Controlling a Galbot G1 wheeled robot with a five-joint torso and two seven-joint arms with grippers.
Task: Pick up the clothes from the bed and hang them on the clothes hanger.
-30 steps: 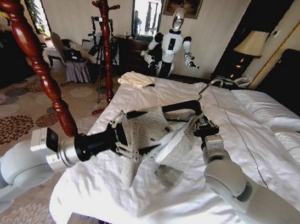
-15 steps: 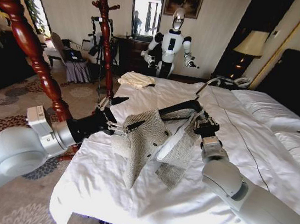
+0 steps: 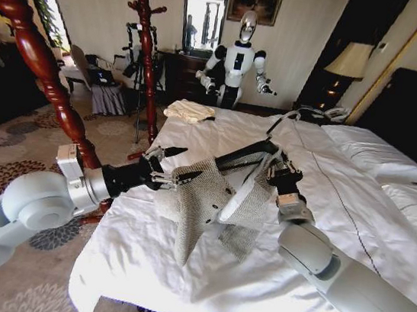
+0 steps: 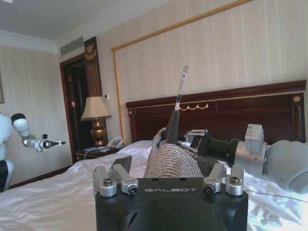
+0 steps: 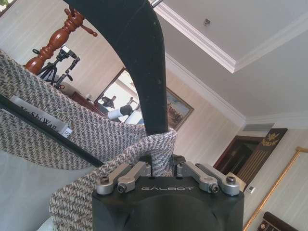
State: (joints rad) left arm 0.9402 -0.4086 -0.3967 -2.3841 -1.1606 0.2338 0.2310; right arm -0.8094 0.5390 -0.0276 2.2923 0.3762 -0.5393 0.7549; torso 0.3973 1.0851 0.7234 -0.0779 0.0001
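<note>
The jacket's body (image 3: 193, 227) hangs loose below the hanger, so the robot's left gripper should next pinch the fold of knit (image 3: 194, 174) that stands up at the jacket's shoulder.
The clothes (image 3: 202, 201), a grey-beige flecked knit jacket, drape over the black clothes hanger (image 3: 243, 154) above the white bed (image 3: 339, 212). My right gripper (image 3: 272, 168) is shut on the hanger near the end of one arm, and the metal hook (image 3: 287, 116) points up behind it. In the right wrist view the hanger arm (image 5: 139, 62) runs out from between the right gripper (image 5: 161, 171) fingers, with knit fabric (image 5: 96, 134) bunched around it. My left gripper (image 3: 177, 163) is open just beside the jacket's left shoulder. From the left wrist, the left gripper (image 4: 168, 173) faces that shoulder (image 4: 173, 161).
Two reddish-brown wooden poles with pegs stand left of the bed, one close (image 3: 43, 65) and one farther back (image 3: 147, 40). A cream folded cloth (image 3: 189, 110) lies at the bed's far corner. Another robot (image 3: 240, 60), a lamp (image 3: 350, 61) and pillows (image 3: 378, 155) lie beyond.
My left gripper has drawn back from the jacket's front, up and to the left, and now sits open at the shoulder. The right gripper has kept hold of the hanger almost in place.
</note>
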